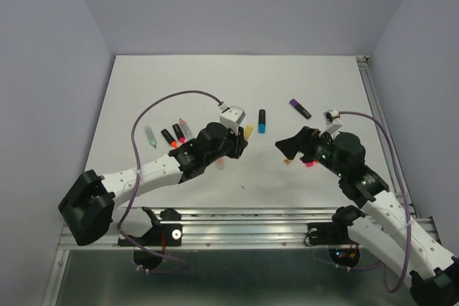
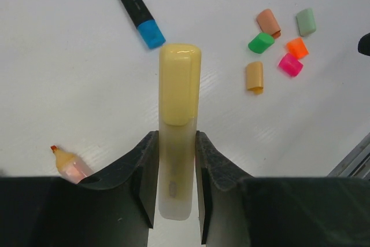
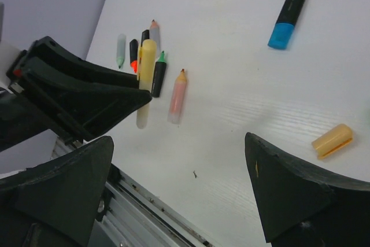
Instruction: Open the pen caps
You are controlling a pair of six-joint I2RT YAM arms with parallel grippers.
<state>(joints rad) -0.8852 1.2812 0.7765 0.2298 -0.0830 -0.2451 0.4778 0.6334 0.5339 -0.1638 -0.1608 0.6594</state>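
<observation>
The pale yellow marker will be grabbed by its yellow cap [image 1: 248, 131] [image 3: 147, 62] with my right gripper, to pull it open. The body of the marker is left for my left gripper.
My left gripper [image 2: 176, 143] is shut on the barrel of a pale yellow marker [image 2: 176, 177], held above the table. Its yellow cap [image 2: 180, 82] is still on and points away from the wrist. From above, this marker [image 1: 248, 132] sticks out of the left gripper [image 1: 240, 140] near the table's middle. My right gripper [image 3: 179, 183] stands wide open with nothing between its fingers, facing the left one [image 1: 290, 147]. Several loose pen caps lie together: salmon [image 2: 269, 22], mint [image 2: 306, 21], green [image 2: 261, 43], orange [image 2: 297, 47], pink [image 2: 290, 65] and pale orange [image 2: 254, 77].
A capped black marker with a blue cap [image 1: 262, 121] and one with a purple cap [image 1: 300, 109] lie further back. Several uncapped markers [image 1: 168, 137] lie in a row at the left. An uncapped pink marker [image 3: 177, 96] lies below the left gripper. The metal rail [image 1: 244, 223] runs along the near edge.
</observation>
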